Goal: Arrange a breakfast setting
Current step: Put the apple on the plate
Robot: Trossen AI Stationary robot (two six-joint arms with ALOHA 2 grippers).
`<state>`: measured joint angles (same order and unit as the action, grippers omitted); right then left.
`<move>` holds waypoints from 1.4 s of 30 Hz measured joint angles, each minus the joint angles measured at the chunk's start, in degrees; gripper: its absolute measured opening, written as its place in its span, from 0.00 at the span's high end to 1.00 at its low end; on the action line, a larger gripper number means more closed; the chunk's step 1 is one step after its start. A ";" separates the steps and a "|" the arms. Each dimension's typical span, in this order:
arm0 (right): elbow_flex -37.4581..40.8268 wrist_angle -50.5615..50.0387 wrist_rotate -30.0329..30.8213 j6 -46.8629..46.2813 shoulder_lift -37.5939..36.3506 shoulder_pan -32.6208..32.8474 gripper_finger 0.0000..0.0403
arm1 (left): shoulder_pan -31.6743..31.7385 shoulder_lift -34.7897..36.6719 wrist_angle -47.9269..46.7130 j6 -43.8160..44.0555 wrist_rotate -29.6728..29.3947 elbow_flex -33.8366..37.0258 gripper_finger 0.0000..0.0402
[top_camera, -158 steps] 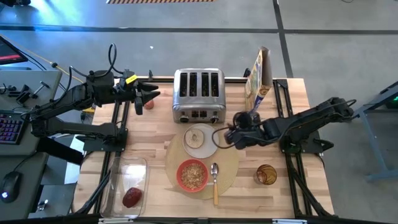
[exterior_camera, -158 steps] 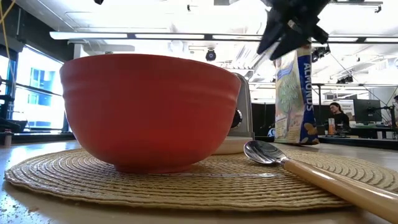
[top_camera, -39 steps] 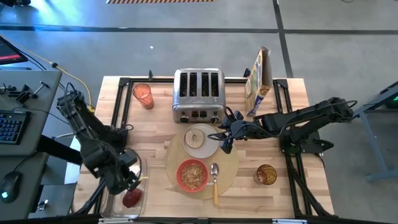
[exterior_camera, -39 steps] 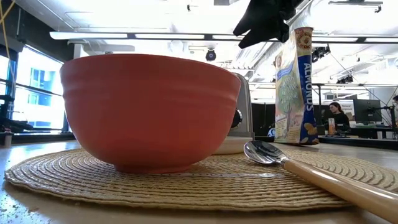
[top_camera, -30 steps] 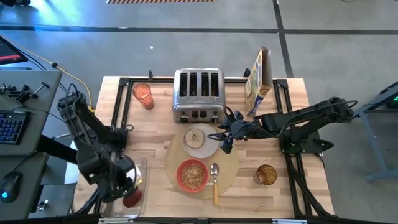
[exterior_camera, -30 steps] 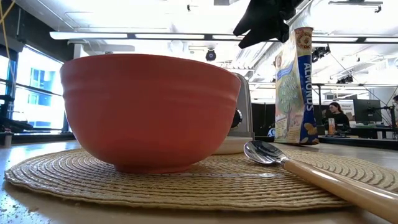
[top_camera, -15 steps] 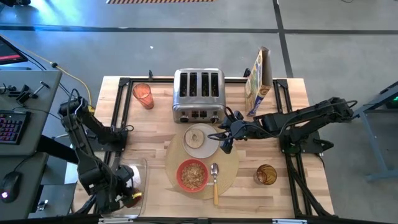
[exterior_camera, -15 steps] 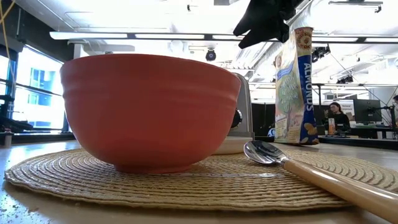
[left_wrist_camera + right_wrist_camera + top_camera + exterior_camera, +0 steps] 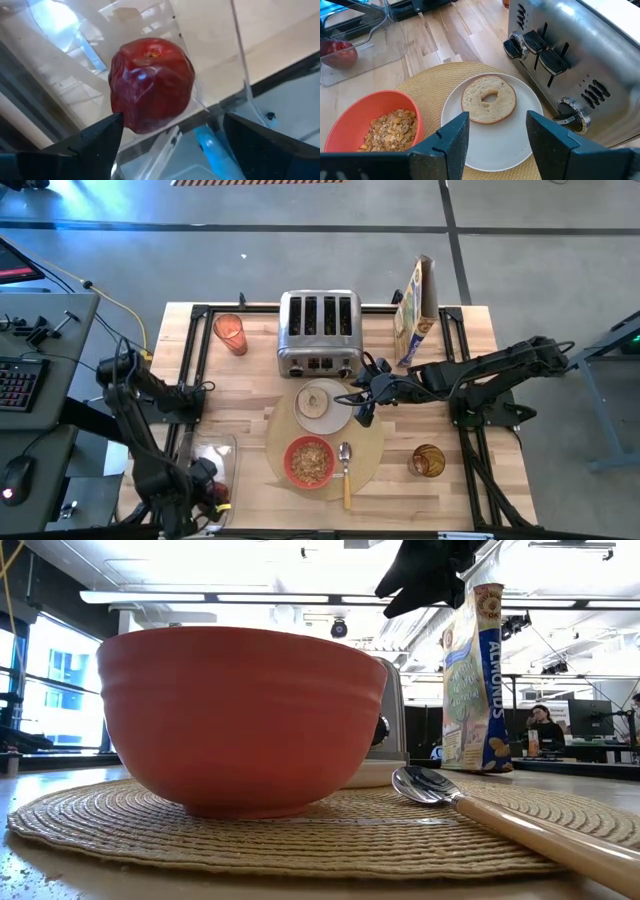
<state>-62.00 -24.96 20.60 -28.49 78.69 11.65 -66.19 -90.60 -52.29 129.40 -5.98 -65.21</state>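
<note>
The dark red fruit needs to be gripped next by its rounded middle [image 9: 151, 95] with my left gripper, so that I can bring it to the placemat.
The round tan placemat [image 9: 372, 442] lies at mid-table. On it are the small white plate [image 9: 305, 418] with the bagel half [image 9: 320, 400], the red bowl [image 9: 310, 462] holding cereal, and the wooden-handled spoon [image 9: 346, 472]. The dark red fruit [image 9: 150, 82] lies on the floor of the clear tub [image 9: 190, 455] at the near left. My left gripper [image 9: 170, 120] is open just above the fruit, which is still beyond the fingertips, and shows in the high view [image 9: 205, 490] over the tub. My right gripper [image 9: 360, 408] is open and empty above the placemat, beside the plate.
The silver toaster [image 9: 319, 332] stands behind the plate. A cereal box [image 9: 415, 310] stands at the far right. An orange glass [image 9: 230, 334] stands at the far left, an amber glass [image 9: 428, 461] right of the placemat. The tub's walls [image 9: 240, 65] rise around the fruit.
My left gripper has gone toward the table's near edge and down into the clear tub, and now covers the dark red fruit in the high view. The fruit has stayed in place.
</note>
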 joint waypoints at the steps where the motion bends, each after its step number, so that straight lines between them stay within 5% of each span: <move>1: 0.00 -0.01 0.00 0.00 0.01 -0.01 0.56 | 0.00 -0.44 -0.04 -0.02 0.00 0.00 0.17; 22: 0.00 0.00 0.02 0.00 0.01 0.01 0.56 | 0.17 -8.02 -0.09 -0.50 1.04 -0.01 0.16; 32: 0.00 -0.01 0.02 0.00 0.01 0.01 0.56 | 0.17 -7.96 -0.35 -1.07 1.53 -0.02 0.36; 42: 0.00 -0.01 0.02 0.00 0.01 0.01 0.56 | 0.04 -4.08 -0.57 -0.99 -0.04 0.00 0.37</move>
<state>-62.00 -24.97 20.62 -28.49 78.70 11.66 -66.15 -94.68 -52.86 128.41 -6.01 -65.21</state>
